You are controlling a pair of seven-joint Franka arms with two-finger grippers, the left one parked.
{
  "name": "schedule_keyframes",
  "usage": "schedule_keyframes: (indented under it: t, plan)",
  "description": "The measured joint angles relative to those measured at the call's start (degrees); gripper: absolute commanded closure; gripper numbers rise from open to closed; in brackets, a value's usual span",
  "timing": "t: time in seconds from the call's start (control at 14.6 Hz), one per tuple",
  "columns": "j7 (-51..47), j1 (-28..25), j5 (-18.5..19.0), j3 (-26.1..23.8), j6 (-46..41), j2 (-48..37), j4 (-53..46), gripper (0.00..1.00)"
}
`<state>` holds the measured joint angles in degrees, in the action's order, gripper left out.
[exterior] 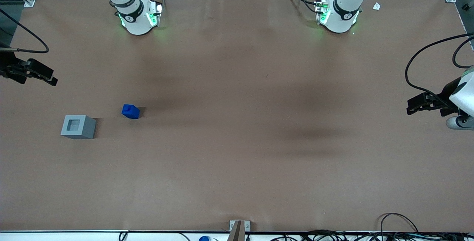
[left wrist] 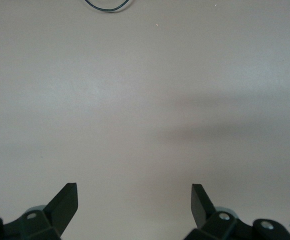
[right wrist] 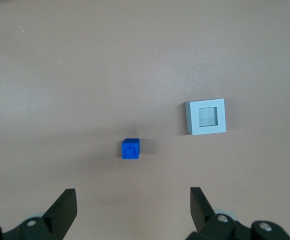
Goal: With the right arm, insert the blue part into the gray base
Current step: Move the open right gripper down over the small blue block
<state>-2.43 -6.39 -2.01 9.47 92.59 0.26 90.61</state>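
I need to grab the blue part by its flat sides with my right gripper next. The blue part should then go into the gray base's socket (exterior: pixel 74 125) (right wrist: pixel 208 116).
The blue part (exterior: pixel 130 111) lies on the brown table with its square stub facing up; it also shows in the right wrist view (right wrist: pixel 130 148). The gray base (exterior: pixel 83 133) stands beside it, socket up and empty, a little nearer the front camera and nearer the working arm's end; it also shows in the right wrist view (right wrist: pixel 207 130). My right gripper (exterior: pixel 53 81) hangs at the working arm's end of the table, farther from the front camera than both blocks. It is open and empty (right wrist: pixel 132 192), well above the table, with the blue part and base ahead of the fingers.
The working arm's base (exterior: pixel 139 15) stands at the table's back edge. A metal bracket (exterior: pixel 239 228) sits at the front edge, with cables along that edge. A small white scrap (exterior: pixel 376 6) lies near the back corner at the parked arm's end.
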Motion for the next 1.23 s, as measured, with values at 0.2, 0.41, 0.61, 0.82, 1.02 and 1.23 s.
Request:
schedule_keyframes:
  t: [0.2, 0.41, 0.61, 0.82, 1.02, 1.23]
  plan:
    - [0.00, 0.01, 0.00, 0.04, -0.53, 0.00, 0.01, 0.00]
    - [0.00, 0.05, 0.00, 0.16, -0.53, 0.23, 0.04, 0.00]
    - [0.00, 0.05, 0.00, 0.13, -0.26, 1.96, 0.45, 0.00]
    - [0.00, -0.08, -0.02, -0.02, 2.42, 4.94, 2.30, 0.00]
    - [-0.40, -0.21, -0.19, -0.19, 8.48, 6.41, 7.75, 0.00]
    - [-3.52, -1.06, -0.46, -0.31, 11.47, 6.54, 12.74, 0.00]
